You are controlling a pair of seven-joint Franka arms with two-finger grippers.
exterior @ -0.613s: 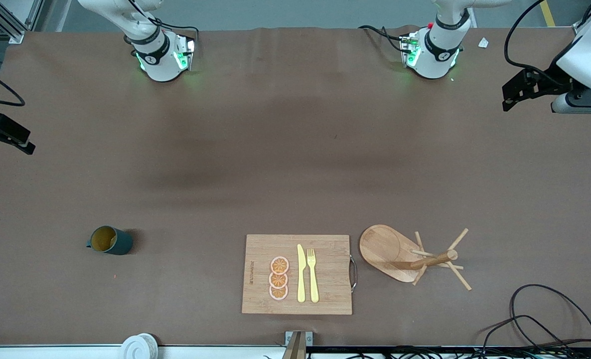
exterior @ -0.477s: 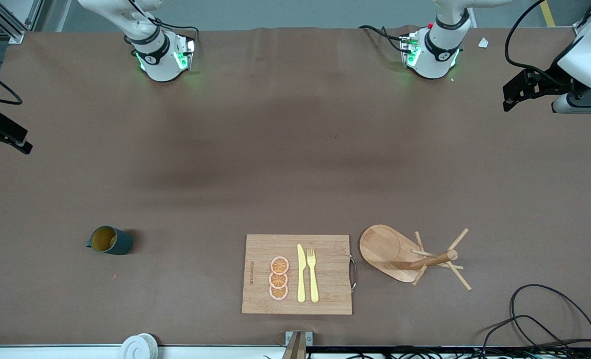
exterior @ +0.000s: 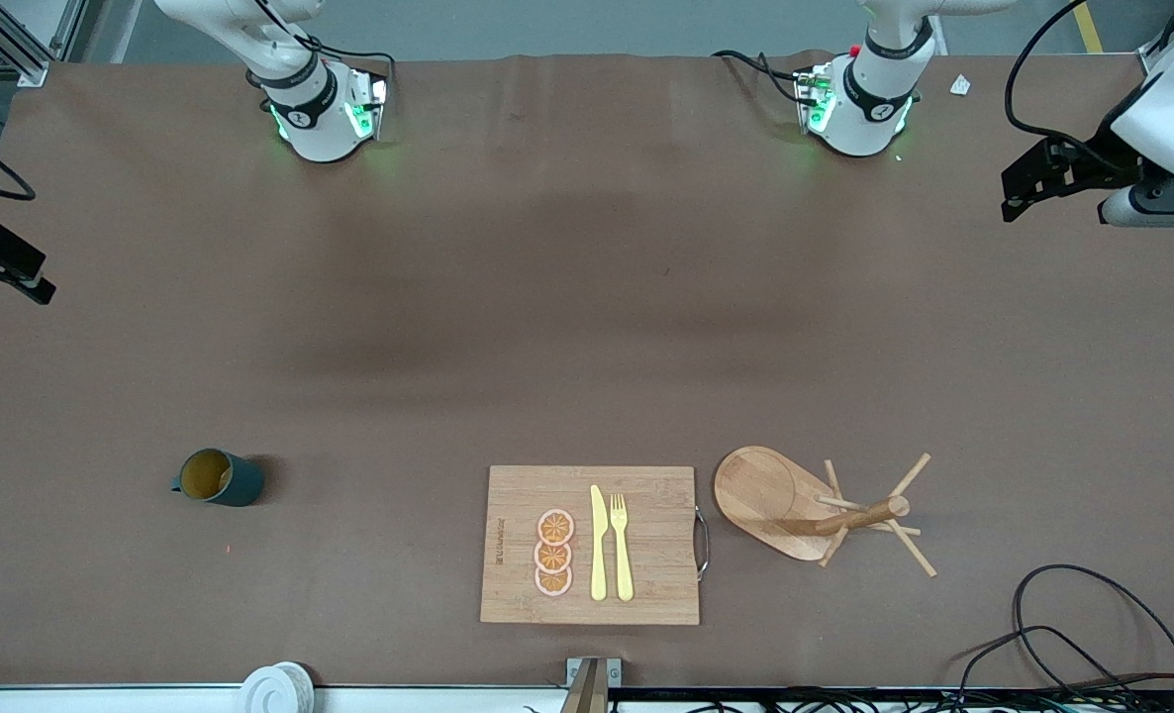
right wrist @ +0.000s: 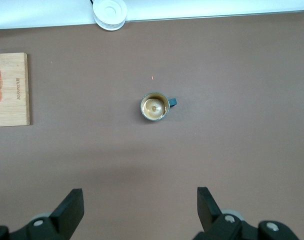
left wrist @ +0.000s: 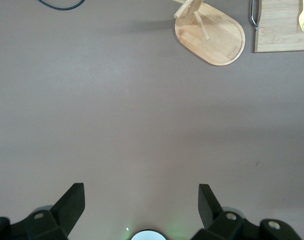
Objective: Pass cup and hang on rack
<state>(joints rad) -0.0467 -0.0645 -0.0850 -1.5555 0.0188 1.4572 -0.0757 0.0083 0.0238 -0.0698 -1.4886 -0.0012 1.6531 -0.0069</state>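
Observation:
The cup needs to go over to the rack (exterior: 815,510), so my right gripper should next grab the cup by its rim (exterior: 231,475) opposite the handle.
The dark teal cup (exterior: 219,478) stands upright on the brown table toward the right arm's end, near the front camera, its handle pointing away from the board. It also shows in the right wrist view (right wrist: 154,107). The wooden rack (exterior: 815,510) stands beside the cutting board, toward the left arm's end, and shows in the left wrist view (left wrist: 212,32). My left gripper (exterior: 1027,188) (left wrist: 142,192) is open and empty, high over the left arm's end of the table. My right gripper (exterior: 3,262) (right wrist: 140,196) is open and empty, high over the right arm's end.
A bamboo cutting board (exterior: 646,584) with orange slices, a yellow knife and a yellow fork lies between cup and rack. A white round object (exterior: 275,686) sits at the front edge. Black cables (exterior: 1072,634) lie at the front corner near the rack.
My right gripper has risen slightly and shifted a little; my left gripper has shifted very slightly to the right. The cup and the rack have not moved.

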